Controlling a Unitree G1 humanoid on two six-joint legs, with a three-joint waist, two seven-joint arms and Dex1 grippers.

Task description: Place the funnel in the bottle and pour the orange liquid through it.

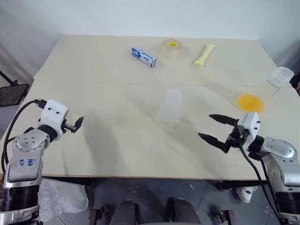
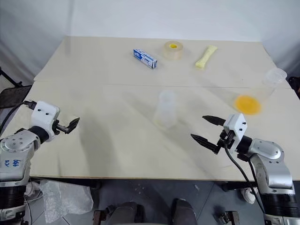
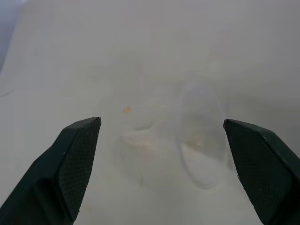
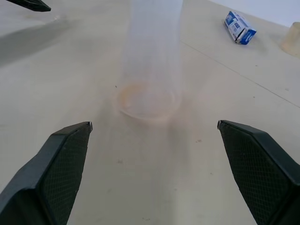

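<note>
My left gripper's fingers reach the funnel's depth on either side, beside its wide rim [image 3: 201, 136] and narrow end, so it is now time to close on the funnel.
The bottle [image 1: 171, 108], a small translucent cylinder, stands upright at the middle of the table and also rises just ahead in the right wrist view [image 4: 150, 70]. The orange liquid [image 1: 250, 102] pools inside a clear cone-shaped flask [image 1: 280, 77] standing upright at the right edge. My right gripper [image 1: 206, 126] is open and level, pointing left, between the bottle and the flask and touching neither. My left gripper [image 1: 76, 123] is open near the table's left side, aimed at the clear funnel, which is between its fingers. I can make out the funnel in the left wrist view.
At the back of the table [image 1: 108, 150] lie a blue-and-white box [image 1: 143, 56], a tape roll with a yellow core [image 1: 172, 48] and a pale yellow packet [image 1: 205, 54]. A seam crosses the tabletop behind the bottle.
</note>
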